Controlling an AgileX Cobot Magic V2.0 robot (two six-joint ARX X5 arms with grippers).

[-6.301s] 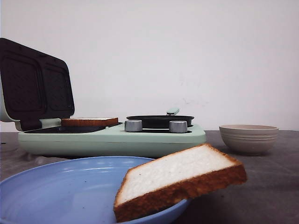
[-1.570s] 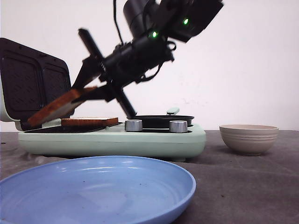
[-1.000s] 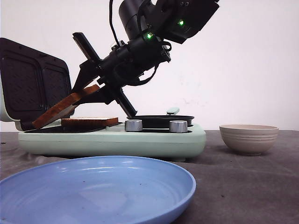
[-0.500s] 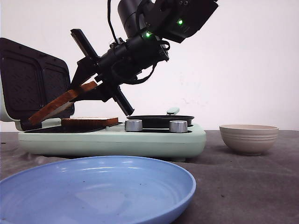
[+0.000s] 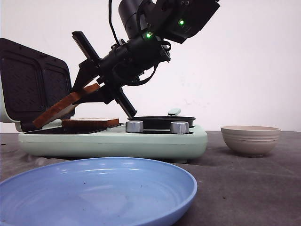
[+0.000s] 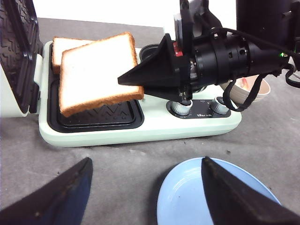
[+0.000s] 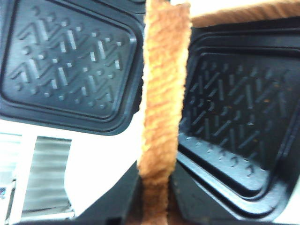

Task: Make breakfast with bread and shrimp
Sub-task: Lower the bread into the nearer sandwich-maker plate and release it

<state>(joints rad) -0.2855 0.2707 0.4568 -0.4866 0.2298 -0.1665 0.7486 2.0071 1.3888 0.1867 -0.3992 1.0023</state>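
Observation:
The slice's low end (image 5: 40, 122) is in the near grill plate's rim (image 5: 37, 131), so the slice would lie on that plate, and the robot's right gripper should open.
My right gripper (image 5: 88, 89) is shut on one bread slice (image 5: 63, 106). It holds the slice tilted, low end just above the near grill plate of the open mint-green sandwich maker (image 5: 113, 139). In the left wrist view this slice (image 6: 96, 70) hangs over the near plate and the right gripper (image 6: 136, 80) pinches its edge. The right wrist view shows its brown crust (image 7: 164, 93) between the fingers. The second bread slice (image 5: 89, 123) lies flat on the far plate (image 6: 65, 44). My left gripper (image 6: 147, 187) is open and empty above the table. A bit of the shrimp shows in the beige bowl in the left wrist view.
A blue plate (image 5: 94, 193) lies empty at the front, also in the left wrist view (image 6: 211, 197). A beige bowl (image 5: 250, 139) stands to the right of the maker. The maker's lid (image 5: 35, 82) stands open at the left. A small black pan (image 5: 161, 121) and two knobs sit on its right half.
The slice that lay on the blue plate is now in my right gripper over the sandwich maker. In the last second it has barely shifted.

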